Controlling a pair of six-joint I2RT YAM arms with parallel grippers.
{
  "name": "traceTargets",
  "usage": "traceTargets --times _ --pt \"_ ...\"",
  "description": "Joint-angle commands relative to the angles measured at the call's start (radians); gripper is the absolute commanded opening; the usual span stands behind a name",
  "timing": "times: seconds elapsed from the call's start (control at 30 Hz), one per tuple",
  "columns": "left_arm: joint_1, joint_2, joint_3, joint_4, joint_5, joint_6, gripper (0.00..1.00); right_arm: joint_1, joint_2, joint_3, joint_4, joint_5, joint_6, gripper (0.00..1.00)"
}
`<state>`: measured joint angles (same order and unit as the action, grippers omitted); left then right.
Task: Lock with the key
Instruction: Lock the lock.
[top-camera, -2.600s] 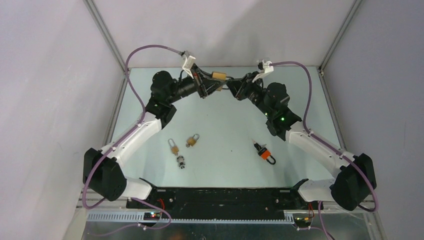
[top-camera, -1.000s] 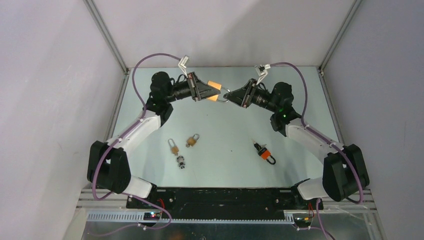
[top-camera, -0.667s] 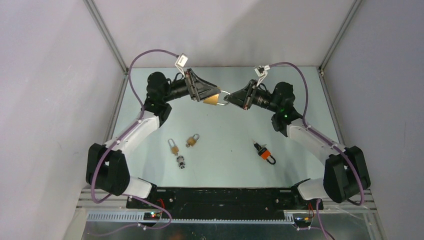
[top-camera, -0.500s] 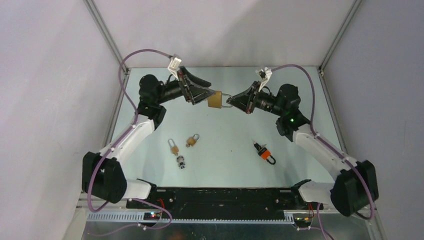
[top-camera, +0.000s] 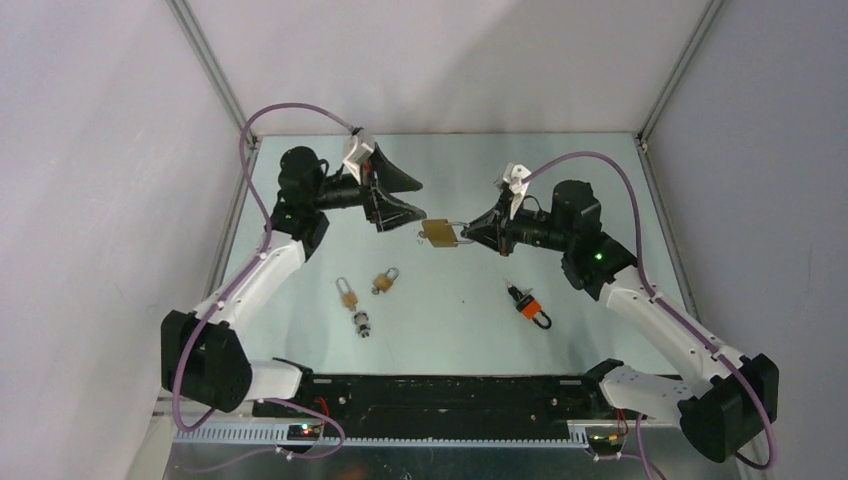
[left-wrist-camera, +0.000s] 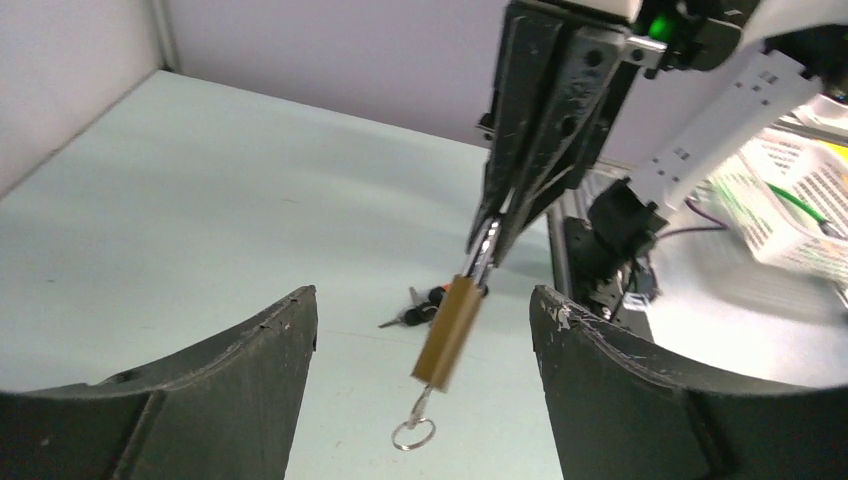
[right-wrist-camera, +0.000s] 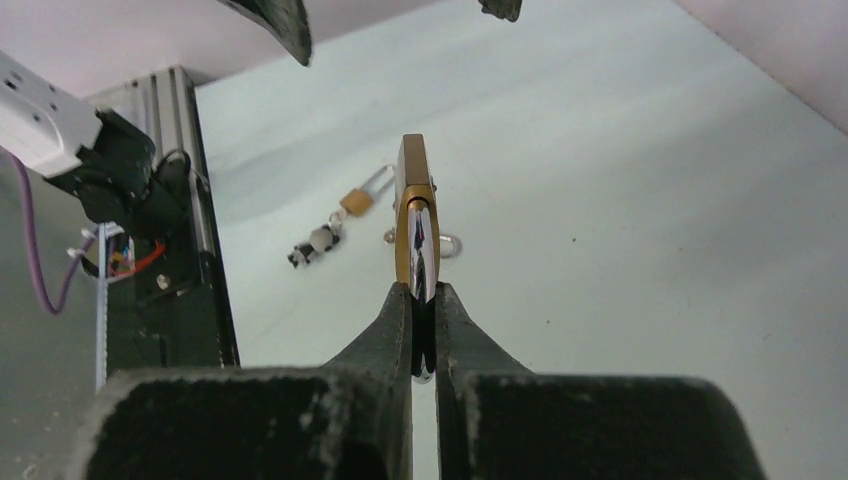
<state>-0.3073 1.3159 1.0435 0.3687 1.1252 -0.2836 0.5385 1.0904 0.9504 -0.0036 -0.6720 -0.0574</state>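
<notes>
The left gripper grabs the brass padlock's body across its flat sides next, which leaves the shackle and key free for locking.
A brass padlock hangs in the air over the middle of the table. My right gripper is shut on its silver shackle; the right wrist view shows the shackle pinched between the fingers and the lock body edge-on beyond them. In the left wrist view the padlock dangles from the right gripper, with a key and its ring sticking out of the bottom. My left gripper is open and stands apart from the lock, to its upper left, holding nothing.
Two small brass padlocks and a small silver piece lie left of centre on the table. An orange padlock with a black shackle and black-headed keys lies right of centre. Walls enclose the table on three sides.
The left gripper opened, let go of the padlock and drew back to the left. The right gripper, shut on the shackle, carried the lock nearer and lower.
</notes>
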Motion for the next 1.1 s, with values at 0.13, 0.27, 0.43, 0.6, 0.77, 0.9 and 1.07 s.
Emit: traceTargets --times 0.13,0.27,0.43,0.6,0.77,0.9,1.07 --pt "-0.065 0.011 -0.042 -0.01 0.098 0.041 0.79 0.064 0.002 0.078 -0.023 0.037 -0.157 0.0" --pt "-0.106 0.035 -0.074 -0.025 0.102 0.045 0.77 0.085 0.008 0.079 -0.034 0.035 -0.184 0.0" --pt "-0.14 0.047 -0.116 -0.056 0.099 0.074 0.74 0.1 0.012 0.079 -0.046 0.043 -0.211 0.0" --pt "-0.175 0.049 -0.125 -0.157 0.036 0.188 0.65 0.107 0.016 0.079 -0.034 0.039 -0.222 0.0" --pt "-0.208 0.076 -0.036 -0.548 -0.048 0.462 0.52 0.11 0.022 0.082 -0.034 0.032 -0.228 0.0" --pt "-0.213 0.087 -0.012 -0.642 -0.08 0.539 0.42 0.112 0.026 0.083 -0.033 0.025 -0.231 0.0" --pt "-0.214 0.088 0.012 -0.648 -0.076 0.542 0.15 0.113 0.033 0.084 -0.028 0.017 -0.227 0.0"
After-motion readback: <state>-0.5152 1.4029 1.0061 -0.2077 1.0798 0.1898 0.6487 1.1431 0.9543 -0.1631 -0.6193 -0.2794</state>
